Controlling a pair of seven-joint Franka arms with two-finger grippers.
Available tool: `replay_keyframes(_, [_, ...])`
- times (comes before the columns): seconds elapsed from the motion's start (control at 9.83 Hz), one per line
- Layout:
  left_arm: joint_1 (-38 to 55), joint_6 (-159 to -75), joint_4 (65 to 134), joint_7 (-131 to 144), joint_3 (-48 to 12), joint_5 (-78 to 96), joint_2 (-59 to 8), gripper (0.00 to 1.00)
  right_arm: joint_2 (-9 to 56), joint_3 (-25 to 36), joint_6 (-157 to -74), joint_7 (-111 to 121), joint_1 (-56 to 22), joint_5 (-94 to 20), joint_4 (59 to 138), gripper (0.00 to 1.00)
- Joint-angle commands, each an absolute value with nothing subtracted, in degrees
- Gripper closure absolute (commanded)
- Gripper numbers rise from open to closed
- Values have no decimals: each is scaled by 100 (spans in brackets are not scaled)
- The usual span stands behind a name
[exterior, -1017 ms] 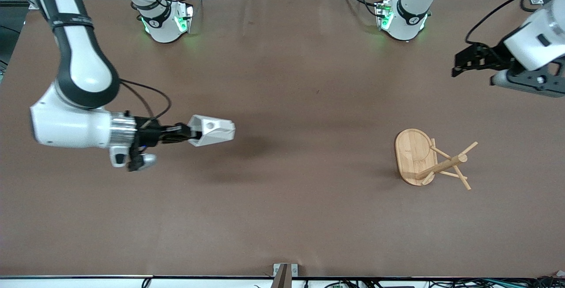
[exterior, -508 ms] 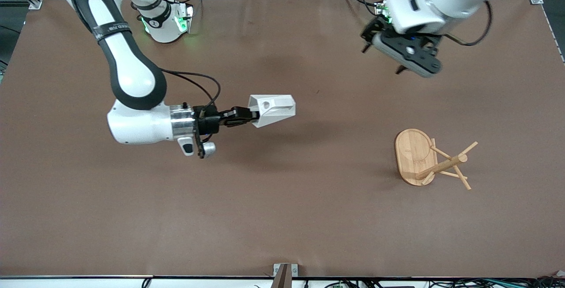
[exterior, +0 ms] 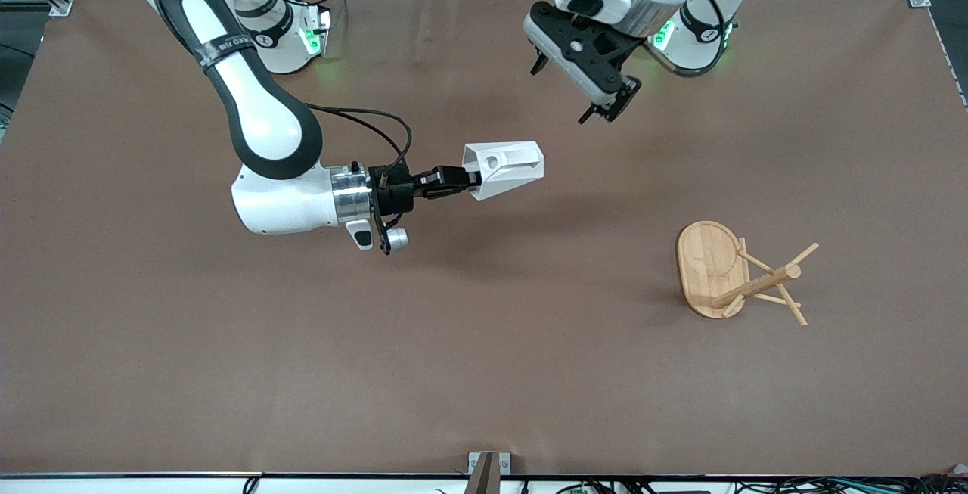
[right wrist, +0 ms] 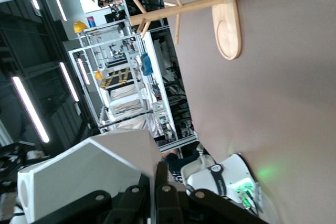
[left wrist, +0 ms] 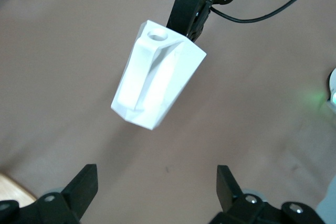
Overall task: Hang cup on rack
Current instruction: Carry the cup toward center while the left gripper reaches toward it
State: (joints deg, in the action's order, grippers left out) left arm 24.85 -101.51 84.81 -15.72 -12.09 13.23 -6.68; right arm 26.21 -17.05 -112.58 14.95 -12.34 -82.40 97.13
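The left gripper should grip the cup by its end opposite the hole next, so that the holed handle stays free for the rack.
My right gripper is shut on the white faceted cup and holds it on its side in the air over the middle of the table. The cup's handle with its round hole faces up. In the right wrist view the fingers pinch the cup's wall. My left gripper is open and empty, up in the air near the cup. Its wrist view shows the cup ahead of its spread fingers. The bamboo rack stands toward the left arm's end of the table, also seen in the right wrist view.
The brown table carries only the rack. The two arm bases stand along the table's edge farthest from the front camera. The right arm's wrist and cable reach over the table's middle.
The right arm has carried the cup toward the left arm's end of the table. The left arm has swung in from the table's end to hover close to the cup.
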Motion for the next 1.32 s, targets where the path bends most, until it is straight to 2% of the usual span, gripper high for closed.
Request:
replay_keyframes(0.0, [2426,-10370,8508,-2502,-1204,1528,-1001,0,2505,-1828,-11276,1591,-1160,-8473,9888,100])
replay_keyframes(0.71, [2470,-11056,8499,-3217,-1204,1573,-1520,0,2470,-1872,-11268,1600,-1151,-8499,9896,100])
replay_keyframes(1.22, [2725,-11065,8516,-3304,-1195,1407,-1739,0,2452,-1872,-11276,1600,-1151,-8517,9896,99])
